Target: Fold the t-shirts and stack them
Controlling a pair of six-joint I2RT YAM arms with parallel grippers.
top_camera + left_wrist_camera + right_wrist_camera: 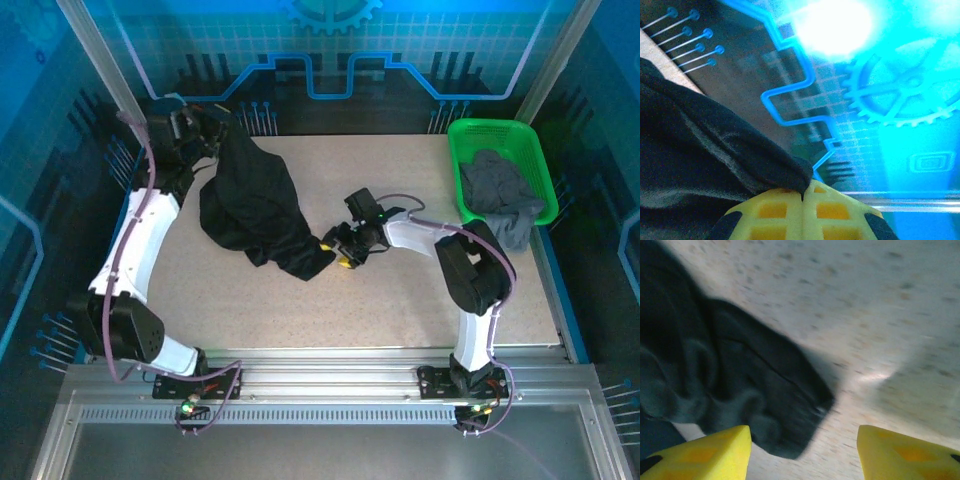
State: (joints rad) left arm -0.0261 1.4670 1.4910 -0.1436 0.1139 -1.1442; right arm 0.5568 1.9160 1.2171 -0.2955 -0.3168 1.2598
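Note:
The black t-shirt [255, 205] has a loose corner on the table, opposite my left gripper. My right gripper will grab that corner next, so the t-shirt can be spread for folding.
The large black t-shirt [255, 205] hangs bunched from the back left down onto the table, its lower corner [790, 405] lying flat. My left gripper [215, 128] is raised at the back left and shut on the shirt's upper edge [740, 145], the yellow fingers [840, 212] pressed together with cloth pinched between them. My right gripper [342, 252] is open just above the table, with the shirt's lower corner between its yellow fingertips [895, 452]. The grey t-shirt [503, 195] lies crumpled in the green basket.
The green mesh basket [478, 137] stands at the back right of the table, with the grey cloth spilling over its near edge. The speckled beige tabletop [400, 310] stretches in front of and between the arms. A blue-lit back wall [880, 100] encloses the cell.

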